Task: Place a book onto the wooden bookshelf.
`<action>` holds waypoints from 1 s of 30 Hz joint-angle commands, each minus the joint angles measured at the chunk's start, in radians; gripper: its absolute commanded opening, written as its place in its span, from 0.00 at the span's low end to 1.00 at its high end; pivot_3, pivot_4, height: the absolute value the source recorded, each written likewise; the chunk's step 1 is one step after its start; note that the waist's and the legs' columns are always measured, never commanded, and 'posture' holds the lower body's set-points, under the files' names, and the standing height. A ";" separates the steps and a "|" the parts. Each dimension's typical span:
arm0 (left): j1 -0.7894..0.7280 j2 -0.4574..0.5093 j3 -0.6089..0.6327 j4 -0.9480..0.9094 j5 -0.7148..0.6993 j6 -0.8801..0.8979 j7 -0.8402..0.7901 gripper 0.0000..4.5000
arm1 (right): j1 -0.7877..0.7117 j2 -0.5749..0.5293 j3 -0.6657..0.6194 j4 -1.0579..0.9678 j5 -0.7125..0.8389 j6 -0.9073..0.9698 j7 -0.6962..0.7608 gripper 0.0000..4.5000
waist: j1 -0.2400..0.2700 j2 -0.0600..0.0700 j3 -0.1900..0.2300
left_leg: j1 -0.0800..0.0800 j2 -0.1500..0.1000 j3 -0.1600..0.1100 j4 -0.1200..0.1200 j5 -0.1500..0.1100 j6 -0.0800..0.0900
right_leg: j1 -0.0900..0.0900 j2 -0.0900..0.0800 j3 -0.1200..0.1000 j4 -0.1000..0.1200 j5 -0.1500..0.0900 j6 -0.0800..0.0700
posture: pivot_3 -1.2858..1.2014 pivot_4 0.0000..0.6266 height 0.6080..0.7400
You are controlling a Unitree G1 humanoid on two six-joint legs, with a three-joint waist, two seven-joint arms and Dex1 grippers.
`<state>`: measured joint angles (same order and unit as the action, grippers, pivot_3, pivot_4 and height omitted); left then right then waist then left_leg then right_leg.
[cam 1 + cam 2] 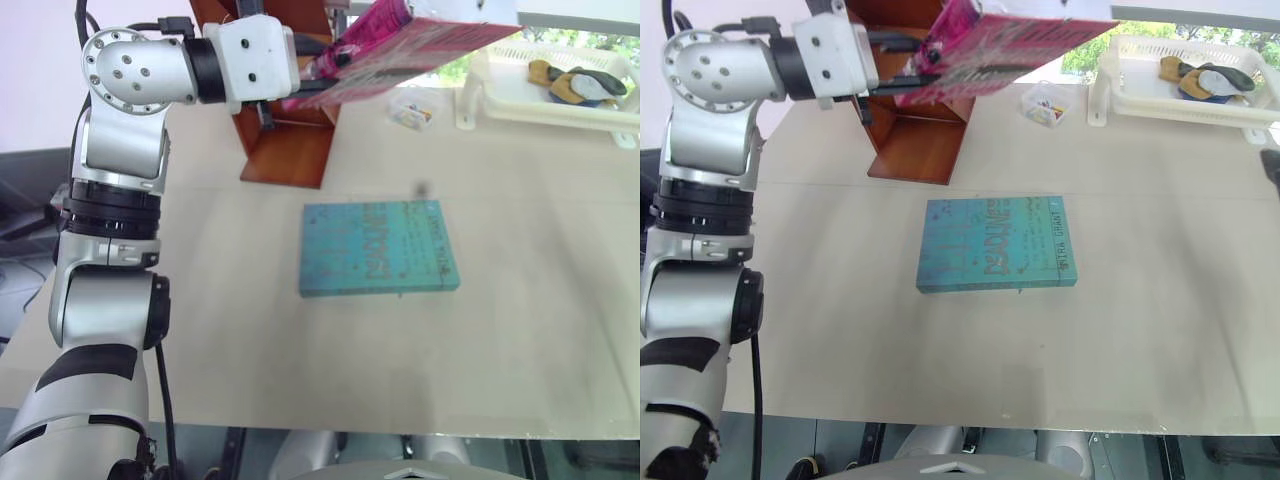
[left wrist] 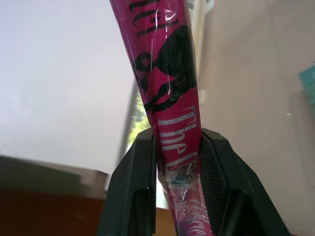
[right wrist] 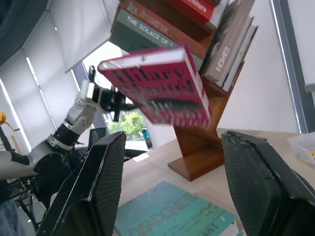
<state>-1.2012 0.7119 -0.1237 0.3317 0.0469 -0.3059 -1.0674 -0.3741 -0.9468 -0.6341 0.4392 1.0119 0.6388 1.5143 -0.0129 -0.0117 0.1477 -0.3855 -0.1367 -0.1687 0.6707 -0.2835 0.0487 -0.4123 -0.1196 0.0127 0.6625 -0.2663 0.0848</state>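
The pink book (image 1: pixel 425 45) hangs tilted in front of the wooden bookshelf (image 1: pixel 290 150). It stays held in my left gripper for now, as it is too early to release: I should first move it about 11 cm toward the bookshelf and lower it about 2 cm.
The bright pink book (image 1: pixel 425 45) hangs in the air, tilted, just in front of the wooden bookshelf (image 1: pixel 290 150). My left gripper (image 2: pixel 177 142) is shut on the book's lower end, its two black fingers (image 2: pixel 135 172) pressed against both covers. From the right wrist view the same book (image 3: pixel 157 91) shows with "Hilary" on its cover, level with the bookshelf's (image 3: pixel 199 152) slanted boards. My right gripper (image 3: pixel 172 136) stands open off to the side, with nothing between its fingers.
A teal-blue book (image 1: pixel 378 247) lies flat mid-table. At the back right stands a white tray (image 1: pixel 540 112) with dark and yellow items, and a small clear box (image 1: pixel 412 110) beside it. Several books (image 3: pixel 231 44) lean in the shelf's upper slots.
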 commanded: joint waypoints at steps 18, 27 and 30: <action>-0.118 0.239 -0.110 0.288 0.399 -0.161 0.148 0.17 | -0.084 -0.007 -0.003 0.055 -0.057 -0.040 0.063 0.70 | -0.001 0.001 0.000 | 0.000 0.000 -0.001 0.000 0.000 0.000 | -0.001 0.001 -0.001 0.000 0.000 0.000 | 0.52 0.24 1.00; -0.161 0.269 -0.151 0.331 0.478 -0.143 0.136 0.17 | -0.064 0.003 -0.016 0.047 -0.062 -0.061 0.059 0.70 | -0.013 0.001 0.000 | 0.001 0.000 0.001 -0.001 0.000 0.000 | -0.001 0.002 0.000 0.002 0.000 0.000 | 0.52 0.24 1.00; -0.162 0.262 -0.151 0.344 0.475 -0.106 0.109 0.59 | -0.052 0.009 -0.022 0.036 -0.057 -0.066 0.053 0.70 | -0.020 0.001 0.000 | 0.001 0.000 0.001 0.000 0.000 0.000 | -0.001 0.002 0.000 0.002 0.000 0.000 | 0.52 0.24 1.00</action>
<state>-1.3294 0.9502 -0.2893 0.6743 0.5205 -0.4370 -0.9506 -0.4248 -0.9319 -0.6197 0.5051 0.9417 0.5844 1.5332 -0.0327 -0.0110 0.1474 -0.3848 -0.1369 -0.1677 0.6702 -0.2835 0.0488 -0.4134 -0.1180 0.0126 0.6646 -0.2663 0.0849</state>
